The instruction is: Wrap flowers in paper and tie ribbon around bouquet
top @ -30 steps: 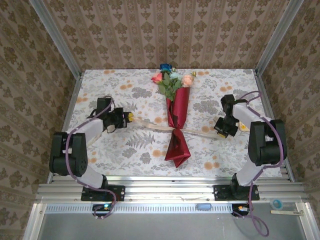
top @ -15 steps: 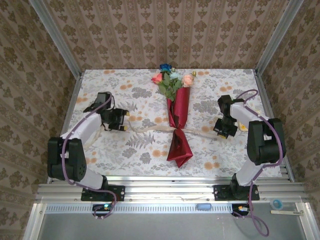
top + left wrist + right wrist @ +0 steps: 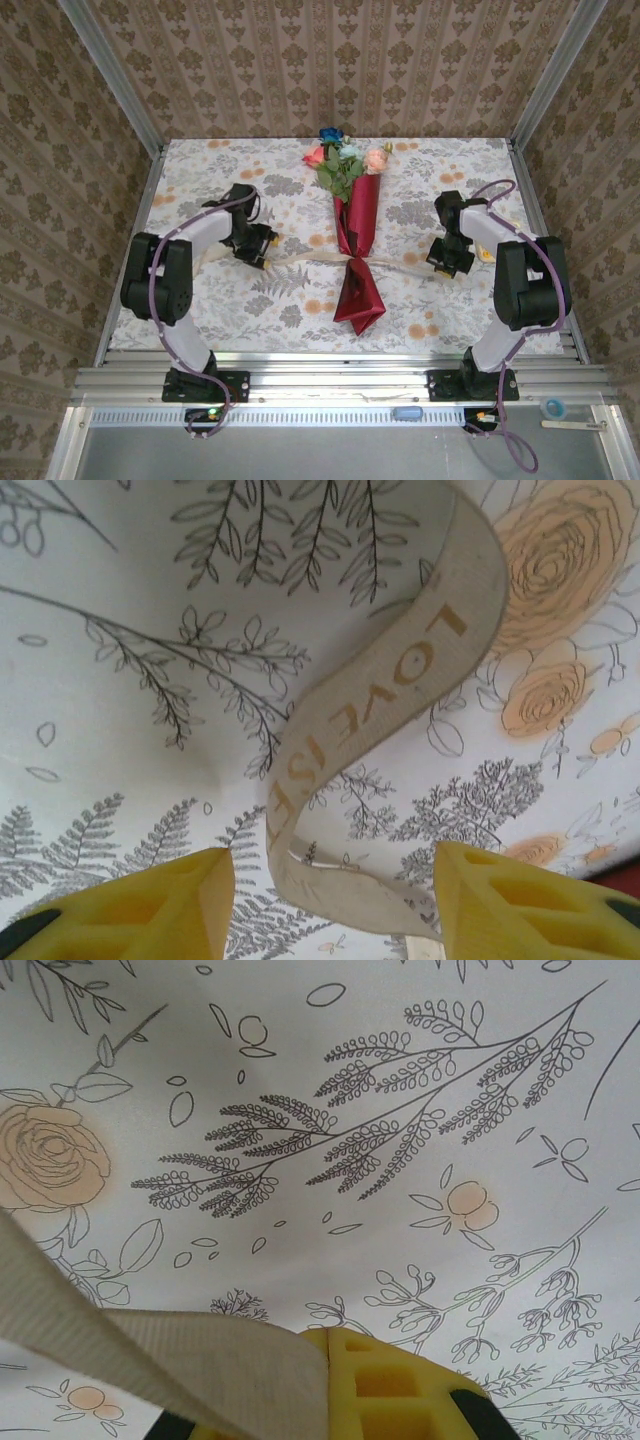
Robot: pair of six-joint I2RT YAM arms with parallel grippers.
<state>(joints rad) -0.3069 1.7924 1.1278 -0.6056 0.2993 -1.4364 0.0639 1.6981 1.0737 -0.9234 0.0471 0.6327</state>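
The ribbon (image 3: pixel 272 261) should be grabbed next by my left gripper, between the ribbon's loose end and the bouquet. A tail then stays free to tie a loop.
The bouquet lies along the table's middle: flowers (image 3: pixel 343 160) at the far end stick out of a dark red paper (image 3: pixel 358 290) cone pinched at its waist. A beige ribbon (image 3: pixel 300 258) crosses under that waist, left to right. My left gripper (image 3: pixel 262 245) sits low at the ribbon's left end. Its yellow fingers (image 3: pixel 150 910) stand apart, and the lettered ribbon (image 3: pixel 390 680) curls loose between them, touching neither. My right gripper (image 3: pixel 447 262) is to the right of the bouquet. In the right wrist view the gripper (image 3: pixel 328 1380) is shut on the ribbon (image 3: pixel 150 1345).
A floral tablecloth (image 3: pixel 440 170) covers the table. Metal rails (image 3: pixel 140 215) and patterned walls bound it on the left, right and far sides. The front rail (image 3: pixel 330 380) carries both arm bases. A small tape roll (image 3: pixel 553 408) lies beyond the front right corner.
My left gripper's jaws have opened and the left arm has swung, bringing the gripper a little right toward the bouquet. The right arm and the bouquet have stayed still.
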